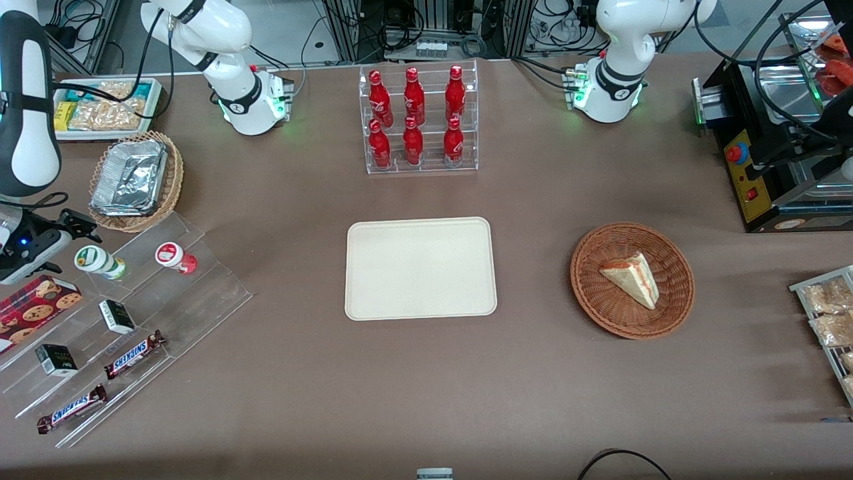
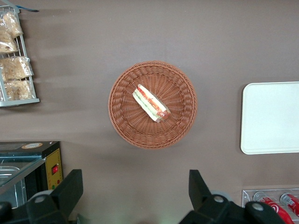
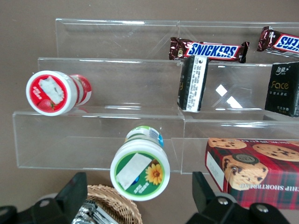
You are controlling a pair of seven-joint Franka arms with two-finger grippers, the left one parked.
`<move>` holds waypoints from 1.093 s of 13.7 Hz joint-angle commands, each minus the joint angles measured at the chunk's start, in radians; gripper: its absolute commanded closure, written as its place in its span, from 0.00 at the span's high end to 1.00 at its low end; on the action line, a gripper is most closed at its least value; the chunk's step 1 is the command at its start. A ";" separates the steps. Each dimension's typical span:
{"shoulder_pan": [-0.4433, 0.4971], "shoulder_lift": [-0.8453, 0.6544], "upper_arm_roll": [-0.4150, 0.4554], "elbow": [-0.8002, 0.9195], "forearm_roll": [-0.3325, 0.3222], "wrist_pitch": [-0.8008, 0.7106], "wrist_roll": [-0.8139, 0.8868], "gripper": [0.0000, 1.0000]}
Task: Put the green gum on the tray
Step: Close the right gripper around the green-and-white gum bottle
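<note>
Next, the right gripper grabs the green gum's green-marked lid, to set the gum on the cream tray.
The green gum lies tipped on the top step of a clear acrylic stand, its green-marked lid facing the wrist camera. My right gripper hovers just above it at the working arm's end of the table, open. In the right wrist view the gripper has its two dark fingers spread wide on either side of the canister, and neither touches it. The cream tray lies flat at the table's middle with nothing on it, and its edge also shows in the left wrist view.
A red-lidded canister lies one step below the green gum. Lower steps hold Snickers bars and dark boxes, the top step a cookie box. A wicker basket of foil trays, a bottle rack and a sandwich basket stand around.
</note>
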 commanded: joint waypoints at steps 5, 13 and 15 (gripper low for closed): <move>-0.012 0.043 0.005 -0.011 0.032 0.052 -0.027 1.00; -0.003 0.046 0.005 0.006 0.032 0.035 -0.035 0.00; 0.000 0.037 0.011 0.042 0.032 -0.012 -0.025 0.00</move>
